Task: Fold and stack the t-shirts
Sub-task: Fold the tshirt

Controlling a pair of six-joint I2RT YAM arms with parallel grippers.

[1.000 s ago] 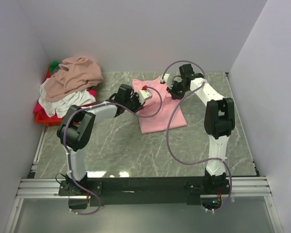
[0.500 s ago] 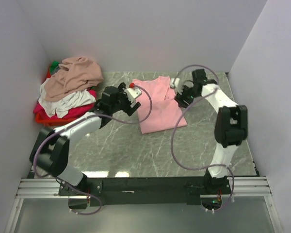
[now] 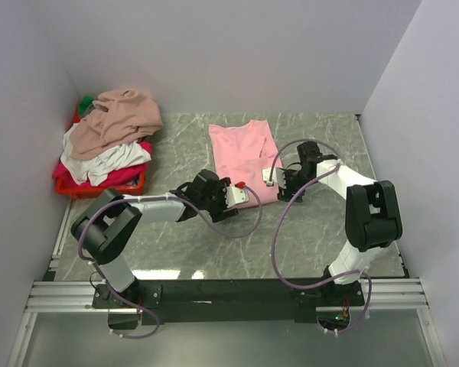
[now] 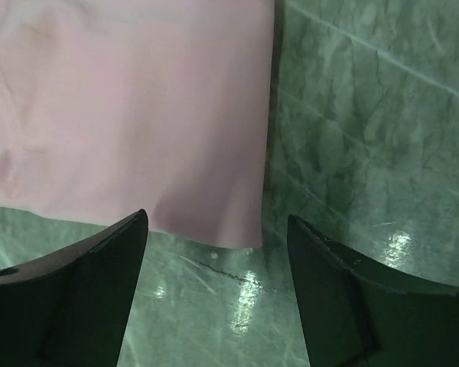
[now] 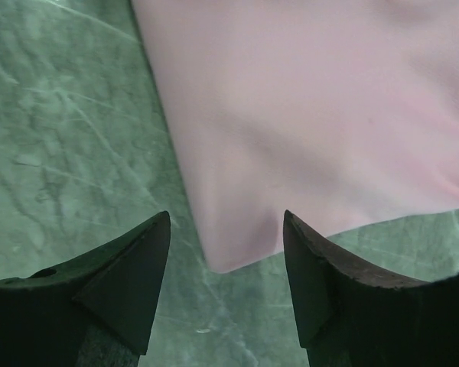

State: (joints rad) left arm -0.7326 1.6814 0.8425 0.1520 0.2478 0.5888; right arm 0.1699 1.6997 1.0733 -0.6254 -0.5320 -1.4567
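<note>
The t-shirt lies flat, undented below my right gripper's fingers, so closing now would miss. My right gripper lowers first, then closes on the t-shirt's corner.
A light pink t-shirt lies flat on the marble table, collar toward the back wall. My left gripper hovers at its near left corner, jaws open; in the left wrist view that gripper frames the pink t-shirt corner with nothing between its fingers. My right gripper is at the near right corner, also open. The right wrist view has this gripper straddling the pink t-shirt corner without touching it. More t-shirts, tan, white and magenta, are heaped at the left.
The heap sits in a red plastic basket against the left wall. White walls close the table on three sides. Purple cables loop from both arms over the marble in front of the shirt.
Both grippers opened, letting go of the shirt's far end, and came back to its near corners. The pink shirt lies flat, as wide as before.
</note>
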